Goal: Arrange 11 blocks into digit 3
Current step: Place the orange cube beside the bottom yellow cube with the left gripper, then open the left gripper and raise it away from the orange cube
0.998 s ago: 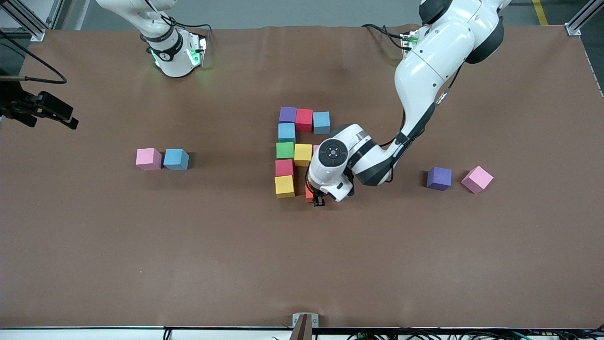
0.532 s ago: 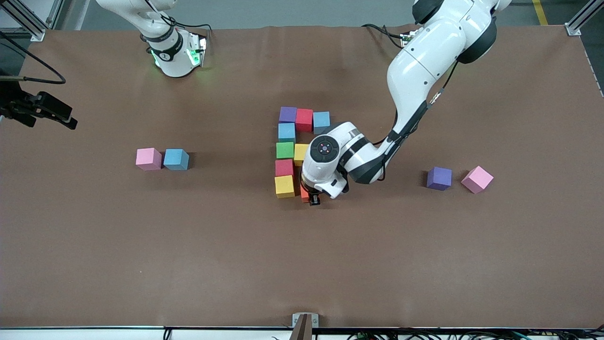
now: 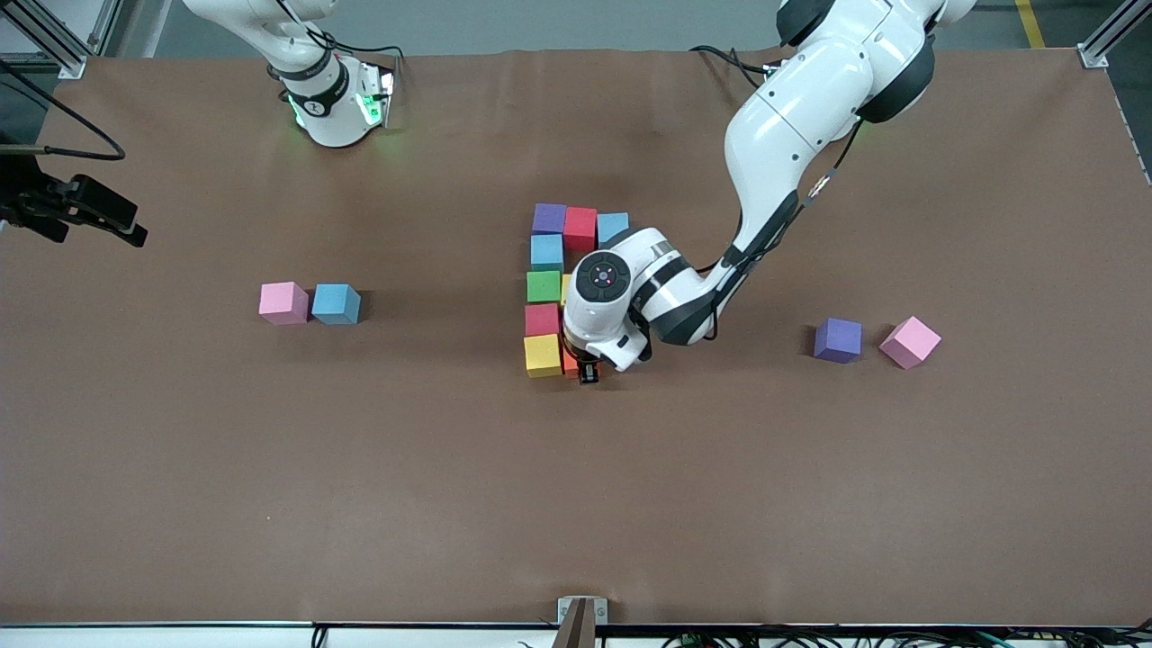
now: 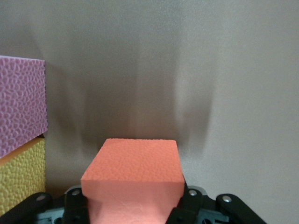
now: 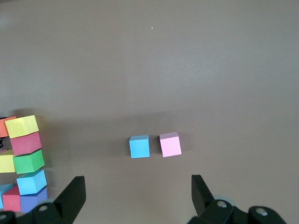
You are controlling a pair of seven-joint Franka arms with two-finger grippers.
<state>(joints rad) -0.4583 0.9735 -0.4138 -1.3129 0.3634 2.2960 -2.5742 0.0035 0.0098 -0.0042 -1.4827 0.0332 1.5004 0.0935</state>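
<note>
My left gripper can open now, because the orange block (image 4: 133,172) sits low beside the yellow block in the left wrist view.
My left gripper (image 3: 585,369) is shut on the orange block (image 4: 133,172) and holds it low over the table, close beside the yellow block (image 3: 543,355), at the end of the figure nearest the front camera. The figure has a purple (image 3: 549,218), red (image 3: 580,228) and blue (image 3: 613,227) bar. From it a column runs nearer the camera: blue (image 3: 546,252), green (image 3: 544,286), red (image 3: 542,319), yellow. A second yellow block (image 3: 565,288) beside the green one is mostly hidden by the arm. My right gripper (image 5: 138,186) is open, empty and high over the table.
A pink block (image 3: 283,301) and a blue block (image 3: 336,303) sit side by side toward the right arm's end. A purple block (image 3: 837,339) and a tilted pink block (image 3: 910,341) sit toward the left arm's end. A black device (image 3: 81,209) overhangs the table edge.
My left gripper has carried the orange block toward the right arm's end, closing the gap to the yellow block. The right arm has not moved.
</note>
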